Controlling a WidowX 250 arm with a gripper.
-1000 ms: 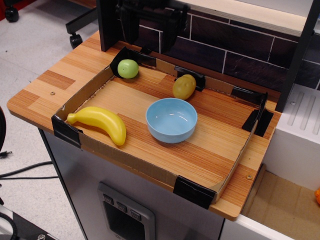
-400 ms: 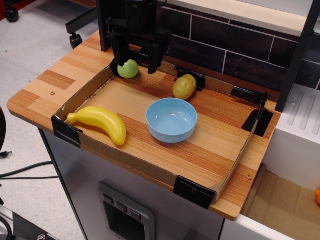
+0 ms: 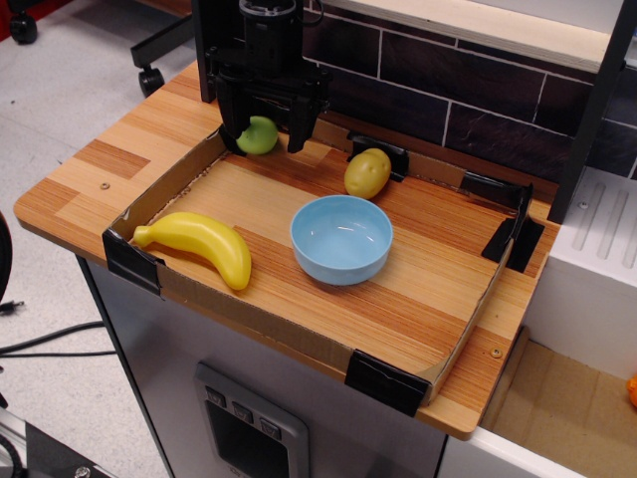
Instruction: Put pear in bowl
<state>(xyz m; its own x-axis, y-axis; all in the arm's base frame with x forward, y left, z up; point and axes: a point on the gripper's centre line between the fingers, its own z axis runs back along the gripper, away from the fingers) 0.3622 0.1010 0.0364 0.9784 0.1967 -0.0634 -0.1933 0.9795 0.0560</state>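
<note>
The pear should go in the bowl, so my gripper will next grab it around its rounded body.
The light-green pear lies in the far left corner of the cardboard tray. My black gripper hangs over it, open, with one finger to the pear's left and the other finger to its right. The fingers straddle the pear without closing on it. The light-blue bowl stands empty in the middle of the tray, in front and to the right of the gripper.
A yellow-brown speckled fruit lies behind the bowl. A yellow banana lies at the tray's front left. The low cardboard tray wall with black taped corners rings the wooden surface. A dark brick wall stands behind.
The gripper came down from the back and lowered over the pear, its fingers now on either side of it. The fruits and the bowl have not moved.
</note>
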